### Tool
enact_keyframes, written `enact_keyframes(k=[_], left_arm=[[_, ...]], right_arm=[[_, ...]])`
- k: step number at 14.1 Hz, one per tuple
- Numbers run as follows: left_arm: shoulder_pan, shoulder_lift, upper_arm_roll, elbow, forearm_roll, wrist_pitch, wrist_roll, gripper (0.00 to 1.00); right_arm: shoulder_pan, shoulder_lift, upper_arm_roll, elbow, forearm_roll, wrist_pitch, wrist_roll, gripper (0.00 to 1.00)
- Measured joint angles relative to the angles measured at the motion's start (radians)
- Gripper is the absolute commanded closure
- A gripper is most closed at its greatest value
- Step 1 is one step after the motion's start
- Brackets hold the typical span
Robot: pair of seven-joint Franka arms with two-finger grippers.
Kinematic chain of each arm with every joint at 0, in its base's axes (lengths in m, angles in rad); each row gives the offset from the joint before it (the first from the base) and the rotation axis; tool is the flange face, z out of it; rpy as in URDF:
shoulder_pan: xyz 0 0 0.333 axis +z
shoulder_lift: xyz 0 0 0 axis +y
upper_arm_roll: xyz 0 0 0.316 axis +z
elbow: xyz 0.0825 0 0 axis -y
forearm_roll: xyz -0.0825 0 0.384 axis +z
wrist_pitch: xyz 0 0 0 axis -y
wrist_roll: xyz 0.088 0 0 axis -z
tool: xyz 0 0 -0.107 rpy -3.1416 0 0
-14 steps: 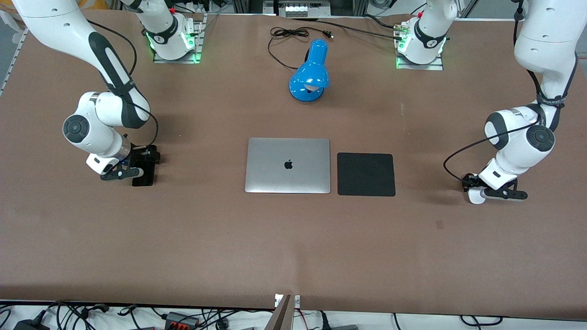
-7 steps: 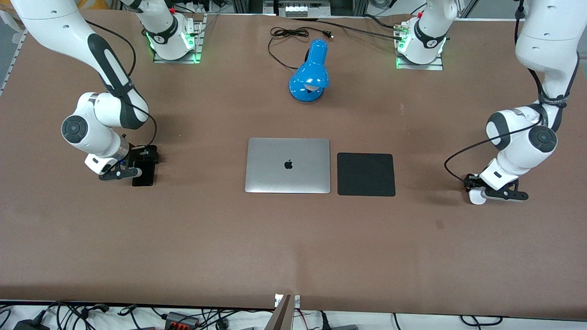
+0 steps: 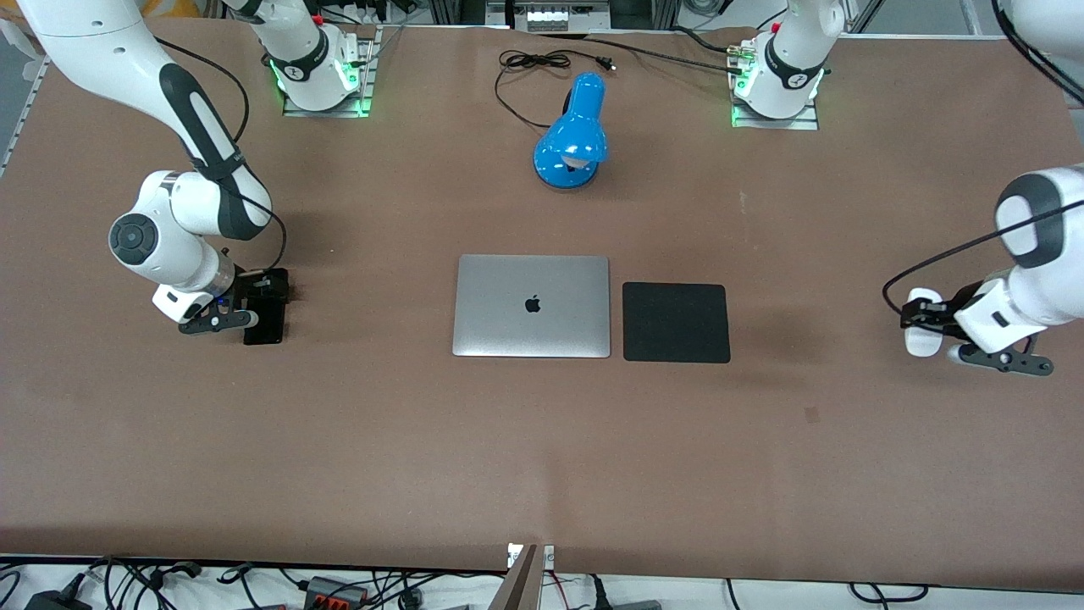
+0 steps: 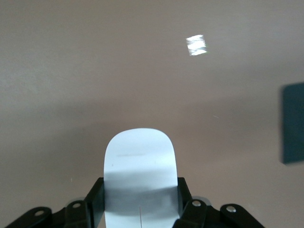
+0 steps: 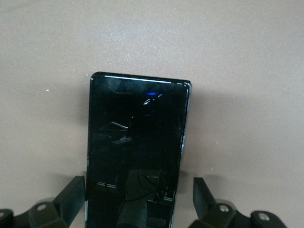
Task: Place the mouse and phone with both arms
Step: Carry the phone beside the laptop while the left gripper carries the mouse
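My right gripper closes on the phone next, since its fingers stand beside the phone's long edges, low over the table.
The white mouse is held in my left gripper, which is shut on its sides and holds it up over the table at the left arm's end. In the left wrist view the mouse sticks out between the fingers. The black phone lies flat on the table at the right arm's end. My right gripper is low over it and open. In the right wrist view the fingers straddle the phone, with a gap on one side.
A closed silver laptop lies mid-table with a black square mouse pad beside it toward the left arm's end; the pad's edge shows in the left wrist view. A blue desk lamp and its cord lie near the arm bases.
My left gripper has risen off the table with the mouse. My right gripper has stayed over the phone, shifting only slightly.
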Motion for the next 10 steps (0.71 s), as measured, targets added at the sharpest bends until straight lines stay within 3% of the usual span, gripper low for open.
enact_keyframes(k=[2,3,4,5,6,7,10], left_arm=[[-0.001,-0.006,-0.046,0.074,0.0,-0.121,-0.033,0.66],[-0.003,-0.006,-0.075,0.096,0.0,-0.151,-0.073,0.66],[-0.01,-0.006,-0.105,0.109,0.003,-0.168,-0.121,0.66],[-0.025,-0.006,-0.132,0.115,0.013,-0.174,-0.178,0.66],[-0.049,-0.006,-0.156,0.117,0.028,-0.176,-0.244,0.66],[-0.082,-0.006,-0.175,0.117,0.043,-0.176,-0.319,0.68],[-0.196,0.003,-0.197,0.114,0.054,-0.176,-0.523,0.71]], right_arm=[[0.0,0.003,0.0,0.0,0.0,0.0,0.0,0.0],[0.001,0.006,0.0,0.0,0.0,0.0,0.0,0.2],[0.002,0.008,0.0,0.0,0.0,0.0,0.0,0.48],[0.003,0.009,0.0,0.0,0.0,0.0,0.0,0.7],[0.003,0.008,0.0,0.001,-0.001,0.0,0.0,0.89],[0.003,0.007,0.0,0.002,-0.001,-0.001,-0.001,0.99],[0.003,0.007,0.0,0.003,-0.001,0.0,-0.004,1.0]])
